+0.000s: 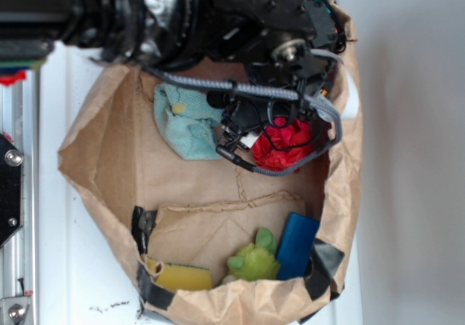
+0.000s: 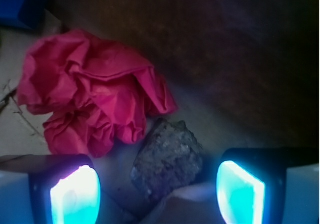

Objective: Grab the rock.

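My fingers on either side still stop short of the rock, so it is too early to close on the dark rock [image 2: 168, 159]; my gripper should move down about 3 cm toward the rock next.
In the wrist view the rock [image 2: 168, 159], a dark grey-brown bumpy lump, lies on the bag floor between my two glowing pads [image 2: 76, 196], with gaps on both sides. My gripper [image 2: 157, 196] is open around it. The bright red ruffled wad [image 2: 90, 101] lies just beyond the rock, touching its far left edge. In the exterior view my gripper [image 1: 251, 132] is down inside the paper bag [image 1: 102, 158] beside the red wad [image 1: 287, 145]; the rock is hidden there under the arm.
A light blue cloth [image 1: 185, 125] lies left of the gripper. At the bag's near end sit a green plush toy [image 1: 254, 259], a blue block [image 1: 296, 243] and a yellow sponge [image 1: 183, 275]. The bag wall [image 2: 225, 48] rises close behind the rock.
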Robot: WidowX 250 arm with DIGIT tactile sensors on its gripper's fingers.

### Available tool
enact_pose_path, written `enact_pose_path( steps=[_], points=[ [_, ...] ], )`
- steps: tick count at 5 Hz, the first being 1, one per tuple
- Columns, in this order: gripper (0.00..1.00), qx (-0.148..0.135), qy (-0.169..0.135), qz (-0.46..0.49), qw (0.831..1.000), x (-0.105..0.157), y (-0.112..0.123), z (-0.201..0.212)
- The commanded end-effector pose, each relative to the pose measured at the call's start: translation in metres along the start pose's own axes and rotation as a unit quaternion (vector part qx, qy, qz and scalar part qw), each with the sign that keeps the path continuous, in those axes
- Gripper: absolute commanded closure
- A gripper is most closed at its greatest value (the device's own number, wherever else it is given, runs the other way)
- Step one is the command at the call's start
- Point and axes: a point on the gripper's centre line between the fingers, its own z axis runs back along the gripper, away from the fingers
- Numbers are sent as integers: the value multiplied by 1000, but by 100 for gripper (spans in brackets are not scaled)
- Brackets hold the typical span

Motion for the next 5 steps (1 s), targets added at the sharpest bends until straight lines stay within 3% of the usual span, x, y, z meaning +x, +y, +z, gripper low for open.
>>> enact_pose_path(
  steps=[1, 5],
  points=[
    [0, 22, -7, -18, 1000, 13, 8, -6],
    [0, 43, 5, -30, 999, 21, 6, -25]
  ],
)
